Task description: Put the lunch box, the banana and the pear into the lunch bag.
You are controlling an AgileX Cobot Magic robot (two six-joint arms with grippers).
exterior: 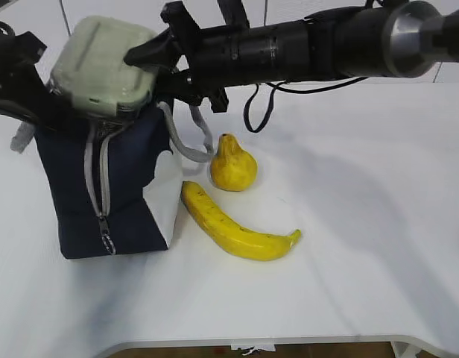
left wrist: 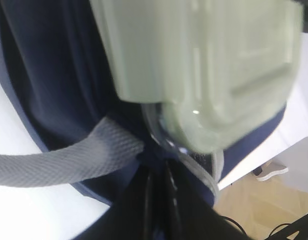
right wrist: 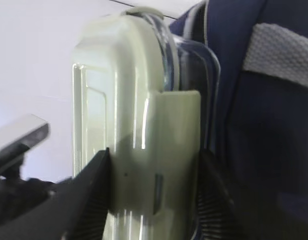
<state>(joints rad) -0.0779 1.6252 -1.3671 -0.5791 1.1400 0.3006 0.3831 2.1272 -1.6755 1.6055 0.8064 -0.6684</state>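
My right gripper holds the tilted lunch box with its lower edge [exterior: 103, 114] above the bag's zipper opening [exterior: 107, 133]. It needs to keep holding the box, which would tip if I opened my right gripper now, and should lower it about 14 cm into the bag before letting go.
The navy lunch bag [exterior: 121, 201] stands upright at the left with its grey zipper open. My right gripper [exterior: 151, 71] reaches across from the right and is shut on the lunch box [exterior: 103, 67], holding it tilted just over the bag's top opening. In the right wrist view the fingers [right wrist: 91, 200] clamp the sage-green lid and glass body [right wrist: 144, 125], with the bag [right wrist: 259, 150] right beside it. My left gripper [left wrist: 161, 172] is shut on the bag's rim by a grey handle [left wrist: 59, 160], under the lunch box [left wrist: 204, 65]. The pear [exterior: 232, 165] and the banana [exterior: 233, 227] lie on the table right of the bag.
The white table [exterior: 363, 224] stretches to the right, with its front edge [exterior: 289, 341] near the bottom. A black cable [exterior: 255, 112] hangs in a loop from my right arm behind the pear. A grey handle [exterior: 188, 145] droops toward the pear.
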